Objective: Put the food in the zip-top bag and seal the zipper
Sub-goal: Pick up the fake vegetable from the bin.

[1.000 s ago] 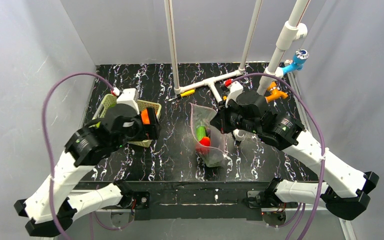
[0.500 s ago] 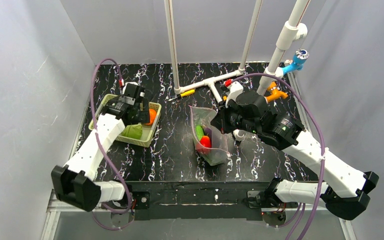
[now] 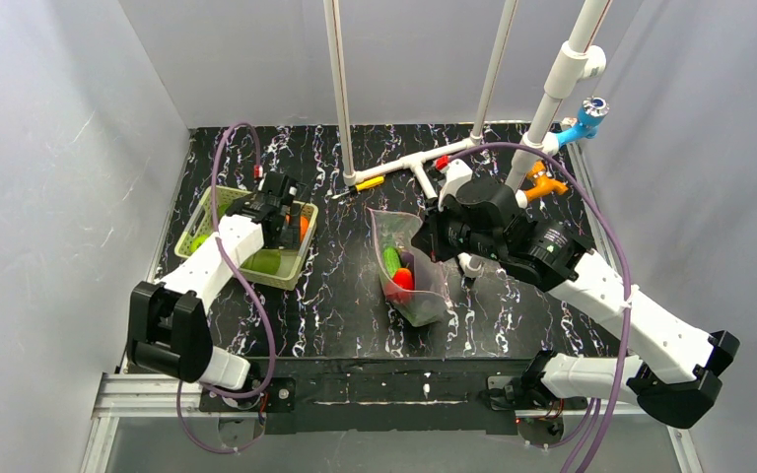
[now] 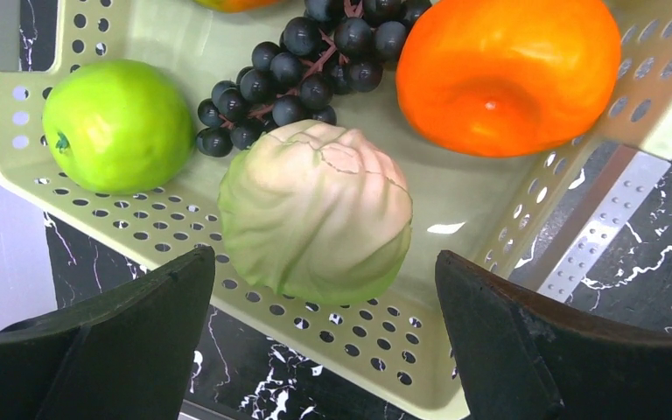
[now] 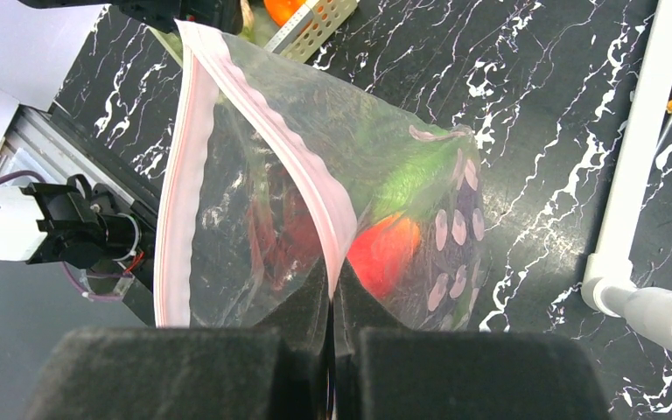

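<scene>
The cabbage's green end needs to stay free to go into the zip-top bag [image 3: 409, 281] first, so my left gripper should next grab the cabbage by its sides from the pale end.
My left gripper [image 4: 324, 262] hangs open just over the pale green basket [image 4: 385, 350], its fingers either side of a green leafy cabbage piece [image 4: 315, 214] without touching it. A green apple [image 4: 115, 124], dark grapes [image 4: 315, 61] and an orange [image 4: 507, 74] lie beside it. My right gripper [image 5: 332, 280] is shut on the pinkish zipper [image 5: 297, 157] edge of the zip-top bag [image 5: 227, 236], holding the mouth up and open. A red tomato [image 5: 385, 249] and a green cucumber [image 5: 402, 175] sit inside the bag [image 3: 409, 281].
The basket [image 3: 219, 202] stands at the table's left. A white pipe frame [image 3: 424, 163] and a yellow screwdriver [image 3: 365, 184] lie behind the bag. An orange clamp [image 3: 544, 184] and a blue fitting [image 3: 584, 118] sit at the back right.
My left arm has stretched out and dropped low over the basket, its gripper still open. The right gripper keeps its hold on the bag and has shifted only slightly.
</scene>
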Available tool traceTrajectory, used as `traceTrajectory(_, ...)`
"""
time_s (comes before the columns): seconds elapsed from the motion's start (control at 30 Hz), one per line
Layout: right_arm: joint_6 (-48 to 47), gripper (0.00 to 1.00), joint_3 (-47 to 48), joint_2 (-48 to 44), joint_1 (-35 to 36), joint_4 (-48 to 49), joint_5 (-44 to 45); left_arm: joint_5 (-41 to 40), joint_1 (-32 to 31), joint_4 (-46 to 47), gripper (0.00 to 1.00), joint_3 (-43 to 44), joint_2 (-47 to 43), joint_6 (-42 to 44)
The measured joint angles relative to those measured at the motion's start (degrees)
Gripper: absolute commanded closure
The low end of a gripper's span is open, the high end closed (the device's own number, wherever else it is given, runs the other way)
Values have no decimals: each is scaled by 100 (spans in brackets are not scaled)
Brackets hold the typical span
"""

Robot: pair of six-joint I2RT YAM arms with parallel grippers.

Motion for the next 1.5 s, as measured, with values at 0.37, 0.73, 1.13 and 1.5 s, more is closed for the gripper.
traceTrajectory(0.37,0,99,17,9,0,-4,0,-105,13,-166,4,114,817,55)
traceTrajectory(0.73,2,99,17,-2,0,-9,0,-142,74,-358,27,271,997,26)
traceTrajectory(1.13,2,99,17,-133,0,-26,2,-111,79,-190,68,37,382,-2)
traceTrajectory(1.5,2,99,17,-140,0,-50,28,-85,79,153,66,-162,-1276,-59)
